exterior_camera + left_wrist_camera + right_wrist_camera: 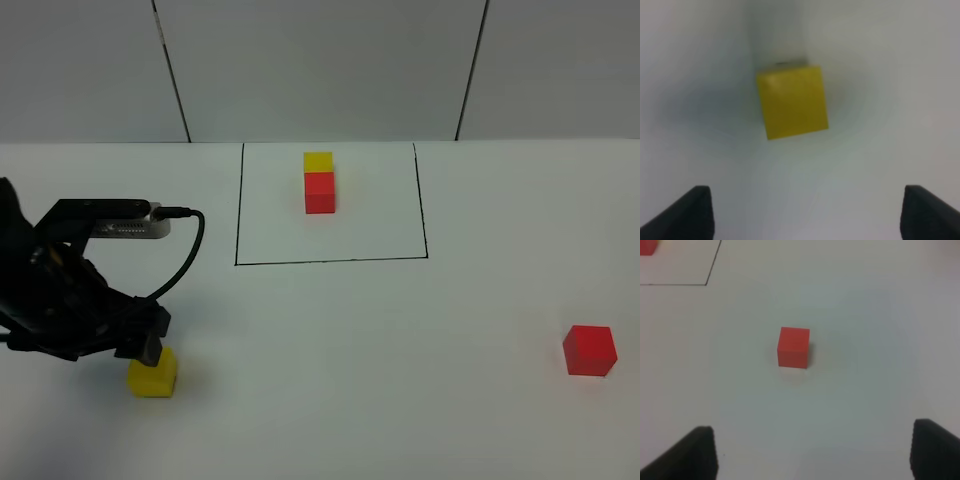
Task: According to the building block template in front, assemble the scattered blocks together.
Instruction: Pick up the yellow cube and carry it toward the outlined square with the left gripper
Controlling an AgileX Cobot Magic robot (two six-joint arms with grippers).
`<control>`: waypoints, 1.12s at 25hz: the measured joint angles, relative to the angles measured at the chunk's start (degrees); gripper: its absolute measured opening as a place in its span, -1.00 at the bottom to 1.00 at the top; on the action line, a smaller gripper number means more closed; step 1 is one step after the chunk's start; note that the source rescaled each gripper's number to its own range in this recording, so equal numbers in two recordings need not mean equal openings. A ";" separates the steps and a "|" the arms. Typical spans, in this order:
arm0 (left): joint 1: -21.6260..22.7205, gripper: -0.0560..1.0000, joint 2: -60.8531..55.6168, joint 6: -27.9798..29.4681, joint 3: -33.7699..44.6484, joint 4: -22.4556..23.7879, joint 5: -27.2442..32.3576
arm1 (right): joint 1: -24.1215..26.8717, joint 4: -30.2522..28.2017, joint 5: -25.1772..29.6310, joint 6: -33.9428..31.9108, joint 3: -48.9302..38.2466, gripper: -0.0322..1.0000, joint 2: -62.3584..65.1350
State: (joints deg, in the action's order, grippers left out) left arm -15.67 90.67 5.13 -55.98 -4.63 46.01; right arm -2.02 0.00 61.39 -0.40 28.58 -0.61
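Note:
The left gripper grabs the scattered yellow cube [152,373] by its opposite sides next, to assemble the blocks like the building block template [320,192].
The building block template [320,192] is a yellow cube joined to a red cube inside a thin black rectangle at the back middle of the table. Of the scattered blocks, the yellow cube [152,373] lies at the front left. My left gripper [148,348] hangs right over it, open. In the left wrist view the yellow cube [792,102] lies ahead of the wide-apart fingertips [690,215], not between them. The red cube [589,350] rests at the front right. My right gripper [815,454] is open and some way short of the red cube [793,346].
The white table [380,380] runs back to a white panelled wall [320,60]. The black frame line [330,261] crosses the middle. A corner of that frame line [706,284] and a bit of the template's red cube [647,246] show in the right wrist view.

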 joint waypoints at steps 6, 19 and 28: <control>-2.80 0.56 9.42 4.74 -4.31 3.05 1.61 | 0.00 0.00 0.00 0.00 0.00 0.25 0.00; -3.51 0.56 13.97 5.78 -5.27 3.27 -3.51 | 0.00 0.00 0.00 0.00 0.00 0.25 0.00; -3.51 0.56 17.17 5.78 -5.38 3.44 -4.95 | 0.00 0.00 0.00 0.00 0.00 0.25 0.00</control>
State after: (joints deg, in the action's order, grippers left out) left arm -19.17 107.85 10.90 -61.36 -1.20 41.06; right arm -2.02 0.00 61.39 -0.40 28.58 -0.61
